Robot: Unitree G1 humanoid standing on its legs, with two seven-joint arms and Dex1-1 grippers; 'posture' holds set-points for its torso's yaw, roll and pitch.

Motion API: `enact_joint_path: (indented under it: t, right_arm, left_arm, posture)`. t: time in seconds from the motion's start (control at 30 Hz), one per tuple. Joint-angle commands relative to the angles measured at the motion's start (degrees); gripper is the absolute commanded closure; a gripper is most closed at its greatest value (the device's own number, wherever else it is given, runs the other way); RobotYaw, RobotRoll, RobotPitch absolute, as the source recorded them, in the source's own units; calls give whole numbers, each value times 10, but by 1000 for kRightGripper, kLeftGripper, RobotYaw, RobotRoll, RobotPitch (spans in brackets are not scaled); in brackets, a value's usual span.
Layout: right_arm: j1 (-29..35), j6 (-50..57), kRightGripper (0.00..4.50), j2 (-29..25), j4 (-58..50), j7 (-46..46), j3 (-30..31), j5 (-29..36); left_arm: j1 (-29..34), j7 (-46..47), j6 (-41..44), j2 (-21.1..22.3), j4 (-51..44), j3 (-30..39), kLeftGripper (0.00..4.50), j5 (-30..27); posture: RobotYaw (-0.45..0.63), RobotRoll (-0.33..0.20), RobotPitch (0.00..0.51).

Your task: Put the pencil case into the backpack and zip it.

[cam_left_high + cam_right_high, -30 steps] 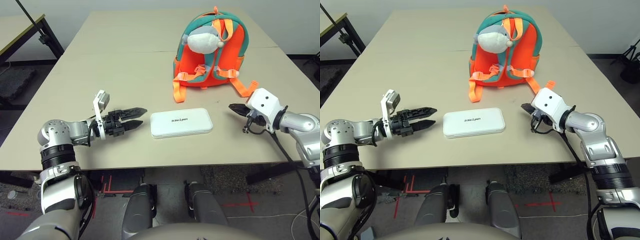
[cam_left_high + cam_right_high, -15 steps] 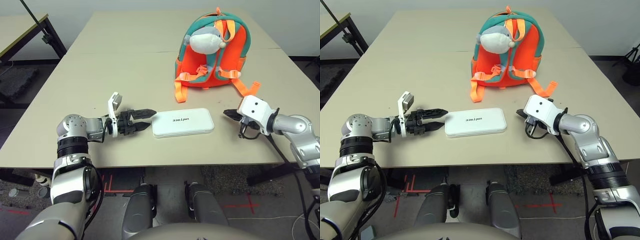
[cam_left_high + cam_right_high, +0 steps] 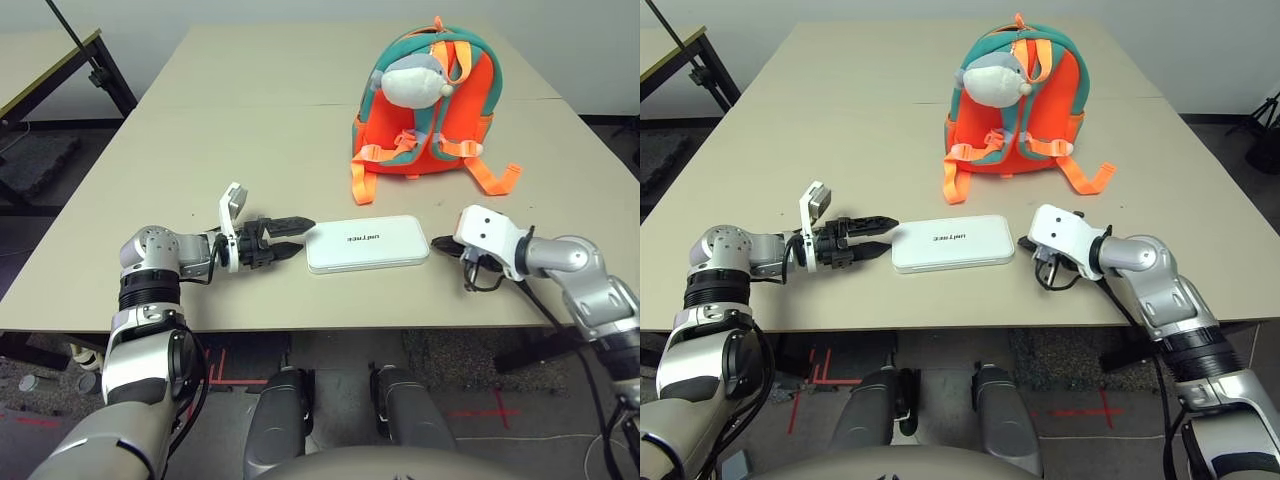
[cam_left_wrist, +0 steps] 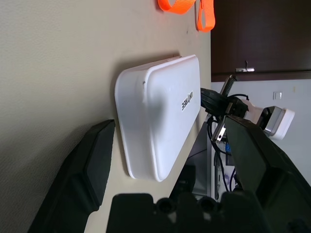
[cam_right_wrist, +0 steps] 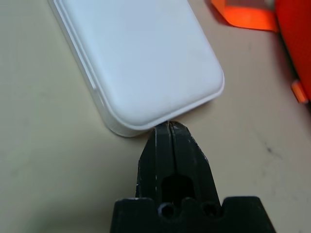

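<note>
My left gripper pinches its short end [image 3: 313, 249] from lid to base next, since the pencil case has a wide lid [image 3: 368, 241] but thin sides.
The white pencil case [image 3: 367, 243] lies flat on the table near its front edge, dark lettering up. My left gripper [image 3: 301, 238] is open at the case's left end, and the left wrist view has the case [image 4: 160, 116] just ahead of the two spread fingers [image 4: 92, 160]. My right gripper [image 3: 438, 244] is shut, its tip [image 5: 168, 125] touching the case's right end [image 5: 141, 63]. The orange backpack [image 3: 425, 110] with teal trim stands upright behind the case, a grey-white plush toy [image 3: 412, 80] hanging on it. Its zip is hidden.
Orange straps [image 3: 495, 180] trail from the backpack onto the beige table [image 3: 230, 140], just beyond my right gripper. The table's front edge [image 3: 330, 325] runs close below both grippers. A second table [image 3: 45, 65] stands at the far left.
My left gripper has moved right to the case's left end, still open. My right gripper, shut, has slid left until its tip meets the case's right end. The case has not moved.
</note>
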Motion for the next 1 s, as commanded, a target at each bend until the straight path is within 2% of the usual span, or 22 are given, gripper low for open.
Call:
enact_joint_path:
  t: [0.03,0.93,1.0]
  right_arm:
    - [-8,-5,4464,9,7,6,16,-6]
    - [-58,21,4464,75,-12,7,54,-15]
    - [-59,20,4500,74,-11,7,54,-16]
  left_arm:
    - [10,10,10,-6,4,-18,0,18]
    - [29,9,35,-19,-36,-11,0,12]
    - [30,9,37,-20,-38,-10,359,11]
  posture:
    - [-158,0,119]
    - [-149,0,121]
    - [-147,0,120]
